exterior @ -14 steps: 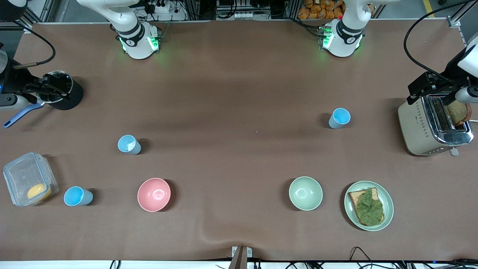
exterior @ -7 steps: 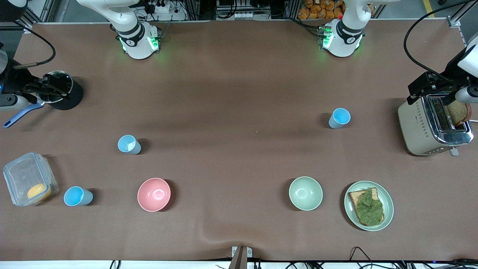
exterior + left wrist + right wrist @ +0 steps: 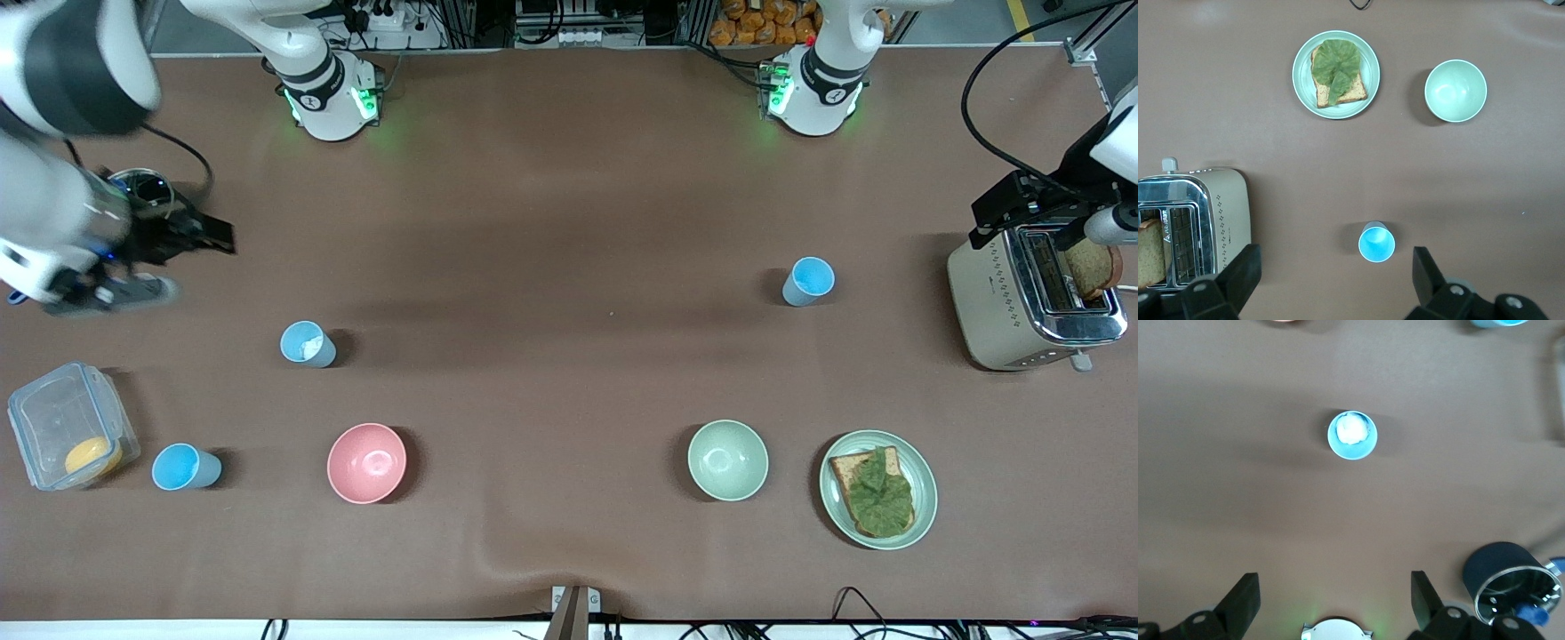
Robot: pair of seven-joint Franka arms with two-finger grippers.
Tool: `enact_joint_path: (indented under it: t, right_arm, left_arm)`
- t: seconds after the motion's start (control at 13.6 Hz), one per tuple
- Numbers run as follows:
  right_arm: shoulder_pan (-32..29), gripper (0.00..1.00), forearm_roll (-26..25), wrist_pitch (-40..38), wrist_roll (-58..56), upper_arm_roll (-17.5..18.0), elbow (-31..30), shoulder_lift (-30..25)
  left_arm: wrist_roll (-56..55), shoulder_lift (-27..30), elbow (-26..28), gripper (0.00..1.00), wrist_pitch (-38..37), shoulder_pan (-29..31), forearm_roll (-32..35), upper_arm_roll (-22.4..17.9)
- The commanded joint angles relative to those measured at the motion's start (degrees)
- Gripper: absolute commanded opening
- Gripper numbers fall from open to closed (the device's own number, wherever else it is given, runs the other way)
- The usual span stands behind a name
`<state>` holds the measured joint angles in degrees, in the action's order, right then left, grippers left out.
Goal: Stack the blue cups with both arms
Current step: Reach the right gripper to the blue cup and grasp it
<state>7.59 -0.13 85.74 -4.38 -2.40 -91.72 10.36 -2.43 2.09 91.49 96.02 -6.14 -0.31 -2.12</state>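
Observation:
I need to start stacking the cups, so my right gripper should next grab the blue cup with white inside by its rim point(image 3: 300, 324) point(image 3: 1352, 413).
Three blue cups stand upright and apart on the brown table. One point(image 3: 308, 344) toward the right arm's end has something white inside and also shows in the right wrist view point(image 3: 1352, 435). A second point(image 3: 185, 468) stands beside the clear box, nearer the front camera. The third point(image 3: 808, 281) is toward the left arm's end and also shows in the left wrist view point(image 3: 1377, 244). My right gripper point(image 3: 200, 238) is open and empty, high over the table by the black pot point(image 3: 151, 191). My left gripper point(image 3: 1005, 206) is open and empty, up over the toaster's point(image 3: 1022, 302) edge.
A pink bowl point(image 3: 366, 462) and a pale green bowl point(image 3: 727, 460) sit nearer the front camera. A plate point(image 3: 836, 507) with toast and lettuce lies beside the green bowl. A clear box point(image 3: 53, 413) holds an orange item. A bread slice stands in the toaster.
My right arm has come down a little, its gripper still by the black pot. The left arm and all cups have not moved.

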Motion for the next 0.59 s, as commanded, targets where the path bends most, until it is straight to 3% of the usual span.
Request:
enact_joint_path:
  t: [0.0,0.22,0.52]
  right_arm:
    - [-0.9,1.00,-0.3,6.5,0.1,-0.1,-3.5,3.5]
    - [-4.0,1.00,-0.3,20.3,-4.3,-0.2,-14.3,3.6]
    - [-4.7,1.00,-0.4,33.5,-5.2,-0.2,-22.7,6.3]
  left_arm:
    - [-0.2,-0.4,-1.0,1.00,0.0,0.1,0.4,0.1]
    - [-0.2,-0.4,-1.0,1.00,0.0,0.1,0.4,0.1]
    - [-0.1,-0.4,-1.0,1.00,0.0,0.1,0.4,0.1]
